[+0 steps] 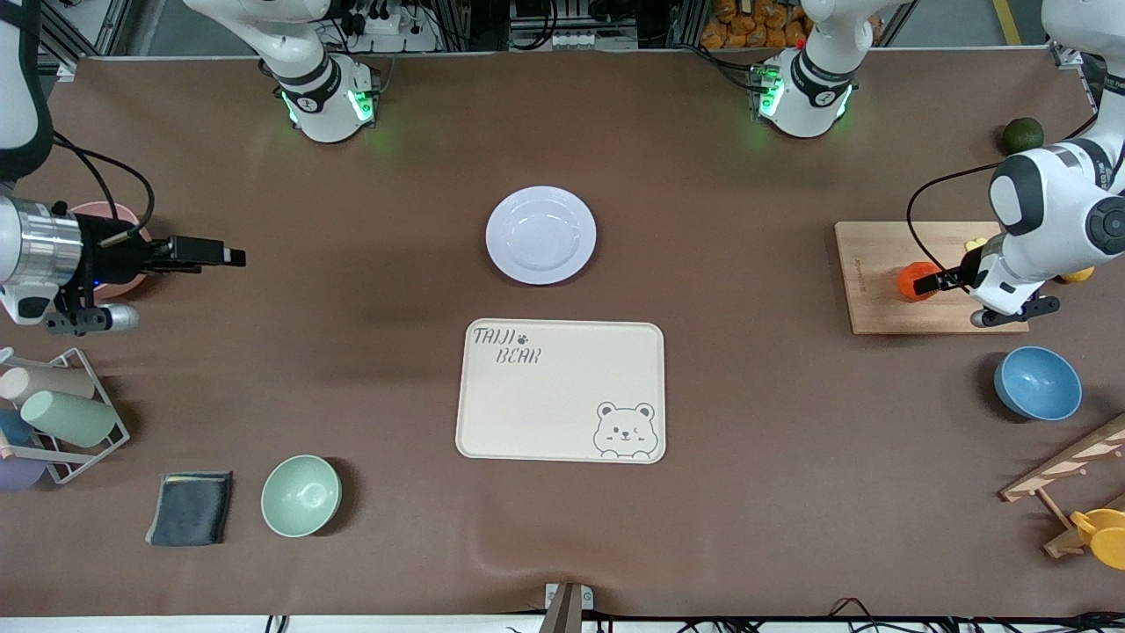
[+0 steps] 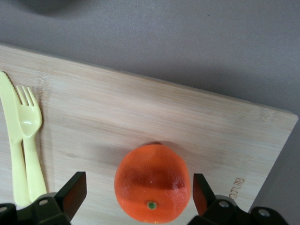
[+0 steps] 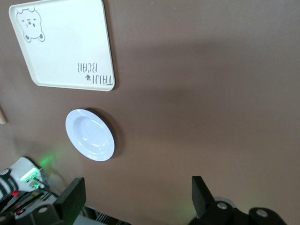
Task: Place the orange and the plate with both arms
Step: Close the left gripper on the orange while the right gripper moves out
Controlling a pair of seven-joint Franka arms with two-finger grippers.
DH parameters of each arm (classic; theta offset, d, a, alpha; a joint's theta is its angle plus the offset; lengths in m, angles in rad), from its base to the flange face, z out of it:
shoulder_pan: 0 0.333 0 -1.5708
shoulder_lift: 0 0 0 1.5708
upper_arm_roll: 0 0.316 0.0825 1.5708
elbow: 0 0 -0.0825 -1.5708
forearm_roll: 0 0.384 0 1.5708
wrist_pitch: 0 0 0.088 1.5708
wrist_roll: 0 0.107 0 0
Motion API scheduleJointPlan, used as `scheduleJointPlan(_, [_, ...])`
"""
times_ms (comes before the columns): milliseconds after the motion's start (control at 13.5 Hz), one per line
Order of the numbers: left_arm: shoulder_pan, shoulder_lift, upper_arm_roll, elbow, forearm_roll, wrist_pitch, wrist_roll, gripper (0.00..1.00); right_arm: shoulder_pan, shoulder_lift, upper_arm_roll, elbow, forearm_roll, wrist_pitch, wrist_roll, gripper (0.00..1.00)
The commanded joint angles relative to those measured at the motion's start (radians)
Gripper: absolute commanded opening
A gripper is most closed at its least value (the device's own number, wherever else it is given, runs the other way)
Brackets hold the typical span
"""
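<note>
My left gripper should next grab the orange by its round sides to put the orange [image 1: 910, 278] on the plate [image 1: 540, 235].
The orange [image 1: 910, 278] sits on a wooden cutting board [image 1: 874, 251] toward the left arm's end of the table. My left gripper [image 1: 928, 282] is low over the board and open. In the left wrist view the orange [image 2: 152, 183] lies between the two fingers [image 2: 75, 193], with a gap on each side. The pale plate [image 1: 540, 235] lies mid-table, farther from the front camera than the cream bear tray [image 1: 561, 389]. My right gripper [image 1: 230, 257] hangs open and empty over bare table at the right arm's end. In the right wrist view the plate [image 3: 90, 135] is far off from it.
A yellow fork [image 2: 28, 136] and knife lie on the board beside the orange. A blue bowl [image 1: 1038, 382], a green bowl [image 1: 301, 495], a dark cloth [image 1: 190, 507], a cup rack [image 1: 61, 413], a dark green fruit [image 1: 1022, 134] and a wooden stand [image 1: 1068, 470] ring the table.
</note>
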Motion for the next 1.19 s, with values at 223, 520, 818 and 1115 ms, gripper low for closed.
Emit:
scheduleJointPlan(223, [0.008, -0.023, -0.017, -0.032, 0.023, 0.004, 0.004, 1.0, 0.005, 0.039, 0.013, -0.066, 0.136, -0.006, -0.052, 1.0])
scheduleJointPlan(520, [0.007, -0.018, -0.018, -0.044, 0.02, 0.004, 0.004, 1.0, 0.086, 0.038, 0.013, -0.11, 0.147, 0.022, -0.064, 1.0])
scheduleJointPlan(818, [0.008, -0.001, -0.018, -0.051, 0.014, 0.006, 0.004, 1.0, 0.097, 0.021, 0.013, -0.169, 0.147, 0.05, -0.066, 1.0])
scheduleJointPlan(1115, [0.008, 0.025, -0.02, -0.051, 0.012, 0.01, 0.004, 1.0, 0.094, 0.015, 0.013, -0.202, 0.147, 0.062, -0.072, 1.0])
